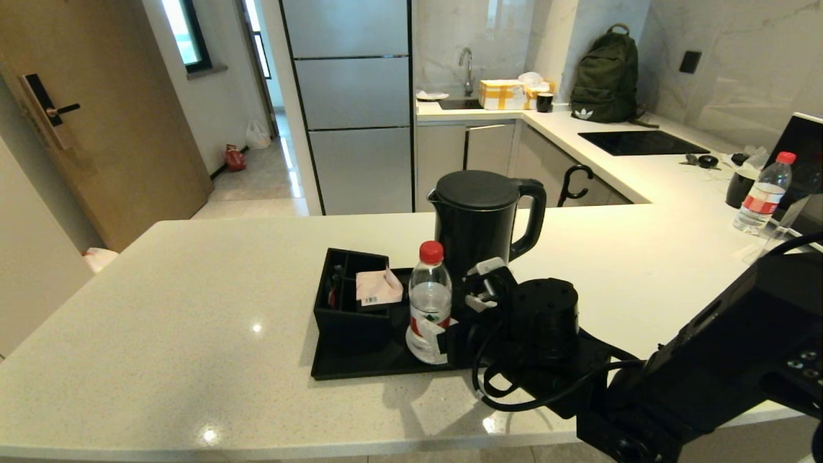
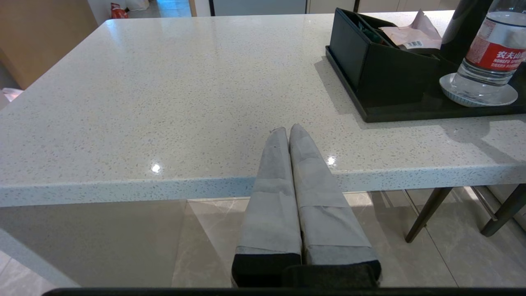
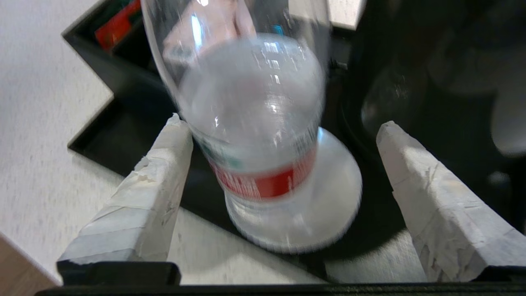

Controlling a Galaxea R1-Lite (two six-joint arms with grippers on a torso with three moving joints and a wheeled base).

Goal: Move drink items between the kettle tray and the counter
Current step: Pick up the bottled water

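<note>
The right gripper isn't ready to close on the bottle yet: the bottle's red label is forward between its fingers, so it should first move forward around the bottle.
The water bottle [image 1: 429, 302] with its red cap stands upright on a white coaster [image 3: 333, 193] in the black kettle tray [image 1: 360, 368], in front of the black kettle [image 1: 479, 218]. My right gripper [image 1: 443, 337] is open around the bottle's [image 3: 254, 123] lower half. One finger [image 3: 164, 164] is close beside it and the other finger [image 3: 415, 172] is well apart. The pink tea sachet [image 1: 378, 287] lies on top of the compartmented box [image 1: 347, 315]. My left gripper [image 2: 288, 129] is shut and empty, low at the front edge of the counter [image 2: 164, 82].
The white piece and cord [image 1: 485, 292] by my right wrist are parts of my own right arm. A second bottle [image 1: 765, 193] and a dark mug [image 1: 739, 188] stand at the far right. A backpack [image 1: 607, 77], hob [image 1: 643, 143] and yellow box [image 1: 501, 94] sit at the back.
</note>
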